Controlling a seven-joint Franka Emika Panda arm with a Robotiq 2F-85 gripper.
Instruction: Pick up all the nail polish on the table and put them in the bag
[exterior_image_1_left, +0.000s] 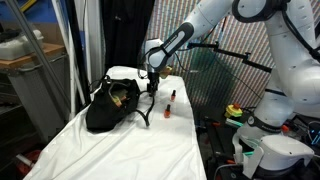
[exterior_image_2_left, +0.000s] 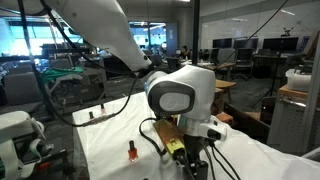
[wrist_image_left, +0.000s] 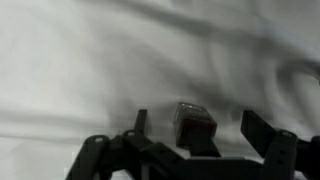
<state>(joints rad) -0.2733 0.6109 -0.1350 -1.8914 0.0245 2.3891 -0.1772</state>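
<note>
The dark-capped bottle (wrist_image_left: 195, 124) reaches back between and past the gripper's open fingertips in the wrist view, so the robot's gripper should close on the bottle now.
In the wrist view a small dark-capped nail polish bottle (wrist_image_left: 196, 124) stands on the white cloth between my gripper's (wrist_image_left: 198, 115) two fingers, which are apart on either side of it and not touching it. In an exterior view the gripper (exterior_image_1_left: 152, 90) hangs low over the table (exterior_image_1_left: 110, 150), right beside the slumped black bag (exterior_image_1_left: 110, 108). Two more orange-red nail polish bottles (exterior_image_1_left: 171, 97) (exterior_image_1_left: 166, 112) stand just past the gripper. In an exterior view one bottle (exterior_image_2_left: 131, 151) is near the arm's wrist and two others (exterior_image_2_left: 101, 107) (exterior_image_2_left: 90, 116) stand farther along the cloth.
The bag's thin strap handles (exterior_image_1_left: 148, 116) loop out onto the cloth near the gripper. Cables and a robot base (exterior_image_1_left: 262, 140) crowd the floor beside the table. A dark curtain (exterior_image_1_left: 110, 35) hangs behind it. The arm's white wrist (exterior_image_2_left: 180, 95) blocks much of the bag.
</note>
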